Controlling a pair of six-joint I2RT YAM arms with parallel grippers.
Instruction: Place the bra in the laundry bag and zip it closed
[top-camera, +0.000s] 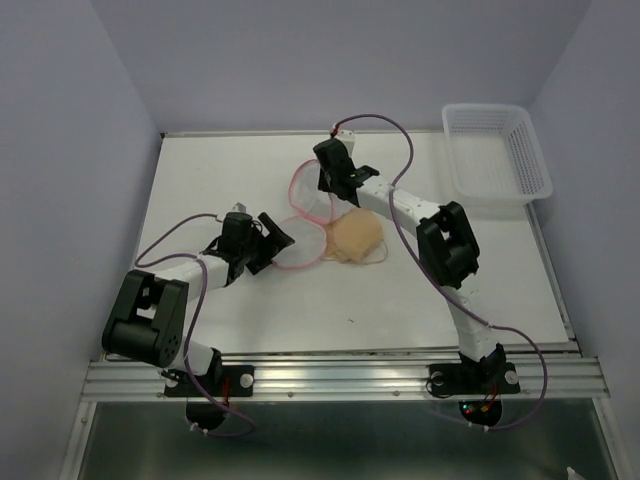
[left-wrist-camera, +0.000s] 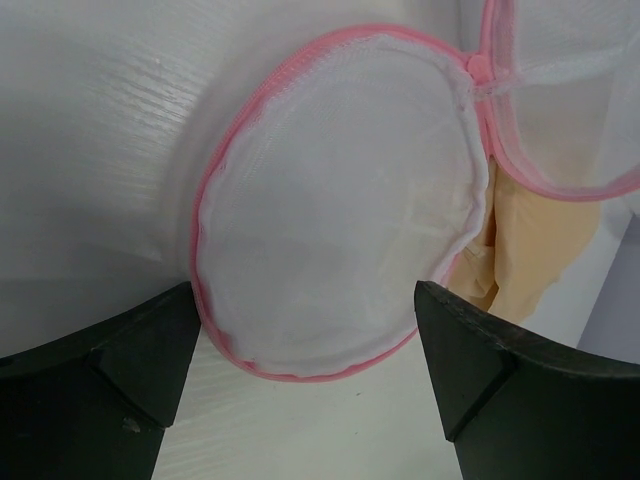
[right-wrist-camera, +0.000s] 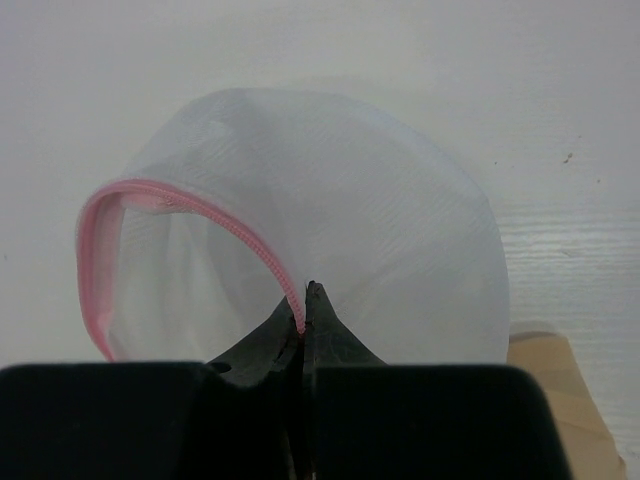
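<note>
My left gripper closes on the laundry bag's near pink rim (top-camera: 280, 264) (left-wrist-camera: 298, 378) next. My fingers reach past the bag's rim, so closing now would catch it.
The laundry bag (top-camera: 303, 240) is a white mesh clamshell with pink zipper edging, lying open mid-table. Its lower half (left-wrist-camera: 335, 215) lies flat just ahead of my left gripper (left-wrist-camera: 305, 370), which is open and empty with the rim between its fingers. My right gripper (right-wrist-camera: 305, 318) is shut on the pink zipper edge of the upper half (right-wrist-camera: 330, 220) and holds it raised; it shows in the top view (top-camera: 325, 180). The tan bra (top-camera: 355, 240) lies bunched on the table beside the bag, to its right, outside it. It peeks out in the left wrist view (left-wrist-camera: 530, 245).
A rigid white slotted plastic basket (top-camera: 495, 152) stands at the back right of the white table (top-camera: 230, 180). Grey walls close in the sides and back. Purple cables run along both arms.
</note>
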